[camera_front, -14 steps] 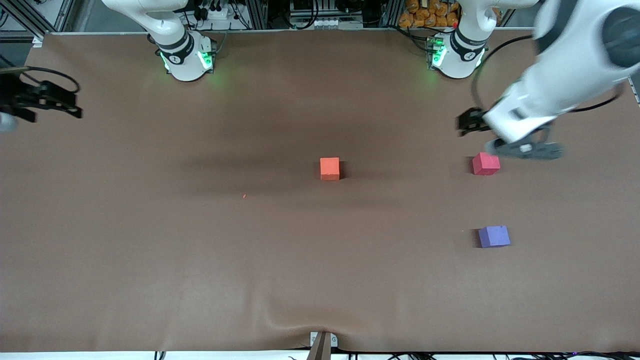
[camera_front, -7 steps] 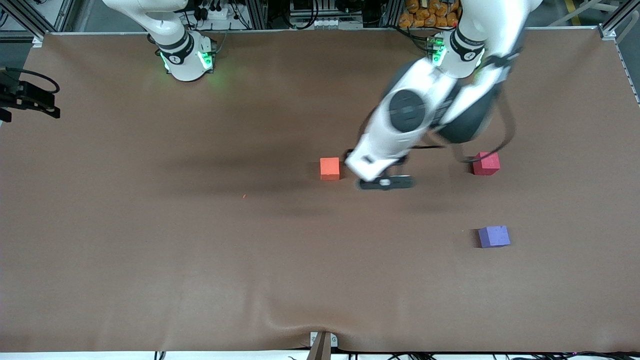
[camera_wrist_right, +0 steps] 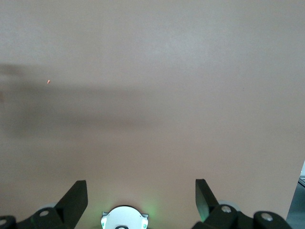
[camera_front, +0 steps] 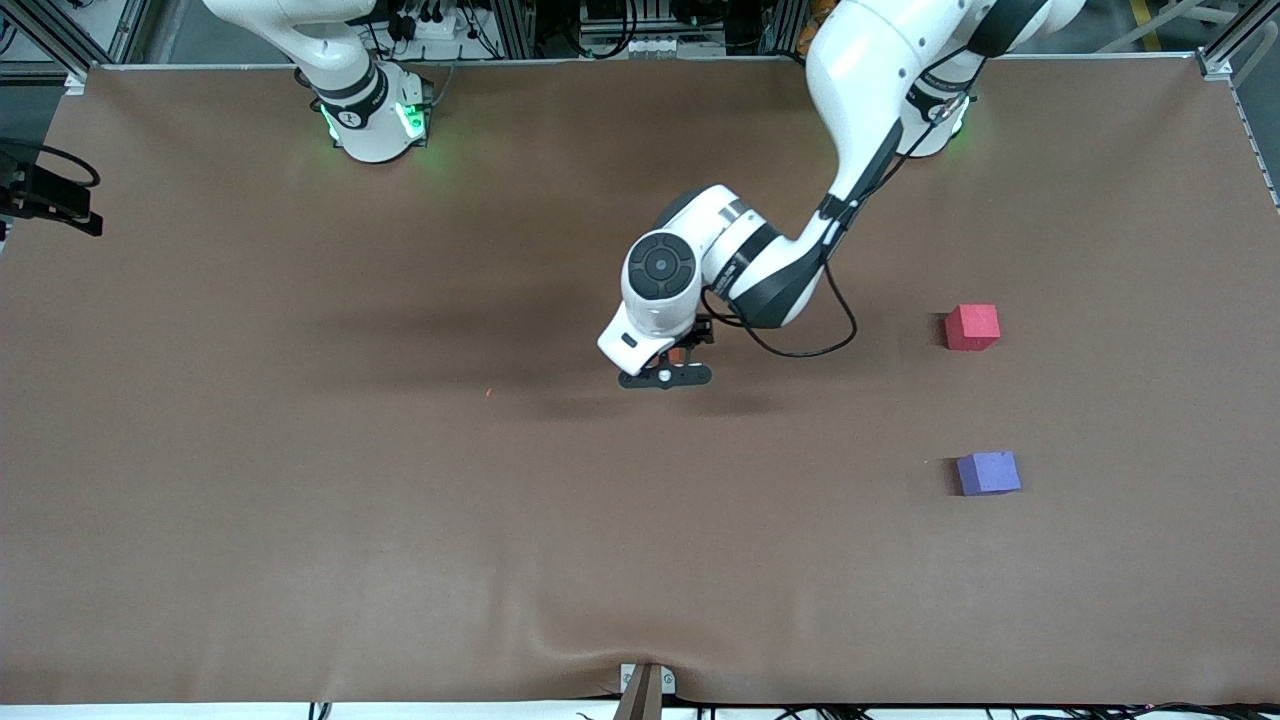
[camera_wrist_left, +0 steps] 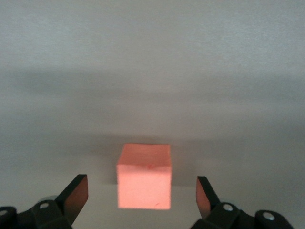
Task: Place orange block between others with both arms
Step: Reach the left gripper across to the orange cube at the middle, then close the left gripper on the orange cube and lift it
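My left gripper is going to pick up the orange block (camera_wrist_left: pixel 144 176) next by its opposite sides, to place it between the red-pink and purple-blue cubes.
The orange block (camera_wrist_left: pixel 144 176) sits on the brown table between the spread fingers of my left gripper (camera_wrist_left: pixel 141 187), with a gap on each side; the gripper is open. In the front view the left wrist covers the block except for a sliver (camera_front: pixel 678 355), and the left gripper (camera_front: pixel 672 352) is low over it. The others stand toward the left arm's end: a red-pink cube (camera_front: pixel 971 326) and a purple-blue cube (camera_front: pixel 988 472) nearer the front camera. My right gripper (camera_front: pixel 55 198) waits open at the right arm's end of the table, over bare cover (camera_wrist_right: pixel 141 188).
A tiny orange speck (camera_front: pixel 489 392) lies on the cover toward the right arm's end from the orange block. The cover wrinkles near a clamp (camera_front: pixel 645 685) at the table's front edge. The right arm's green-lit base (camera_wrist_right: pixel 124 218) shows below its fingers.
The left arm swept from above the red-pink cube across to the orange block and came down around it. The right gripper drifted slightly outward at the table's end.
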`<control>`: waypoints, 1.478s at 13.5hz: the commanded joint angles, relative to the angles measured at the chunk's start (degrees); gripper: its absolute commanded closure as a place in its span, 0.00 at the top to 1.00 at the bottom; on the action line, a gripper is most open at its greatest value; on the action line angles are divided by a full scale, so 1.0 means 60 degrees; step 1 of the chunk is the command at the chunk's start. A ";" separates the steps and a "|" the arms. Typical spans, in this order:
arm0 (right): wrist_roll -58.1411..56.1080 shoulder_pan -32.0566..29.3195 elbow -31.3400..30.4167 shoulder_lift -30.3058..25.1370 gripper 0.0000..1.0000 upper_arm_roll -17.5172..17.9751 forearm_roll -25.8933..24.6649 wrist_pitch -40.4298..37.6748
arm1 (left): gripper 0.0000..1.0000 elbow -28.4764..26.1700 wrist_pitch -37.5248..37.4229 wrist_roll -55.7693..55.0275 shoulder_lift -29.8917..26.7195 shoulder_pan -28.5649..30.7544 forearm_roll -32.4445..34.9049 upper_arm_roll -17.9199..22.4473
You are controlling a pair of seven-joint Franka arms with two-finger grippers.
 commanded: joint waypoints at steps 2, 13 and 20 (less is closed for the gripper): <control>-0.0067 0.0034 -0.0127 -0.0121 1.00 -0.0133 0.0587 -0.0042 | 1.00 0.0050 0.0377 -0.0612 0.0353 -0.0253 0.0759 0.0076; -0.0082 0.0092 0.0005 -0.0048 1.00 -0.0133 0.0485 -0.0101 | 1.00 -0.0874 0.0421 -0.0628 0.0236 -0.0253 0.0686 0.0017; -0.0068 0.0092 0.0005 -0.0048 1.00 -0.0133 0.0470 -0.0115 | 0.84 -0.1108 0.0450 -0.0628 0.0251 -0.0340 0.0657 -0.0042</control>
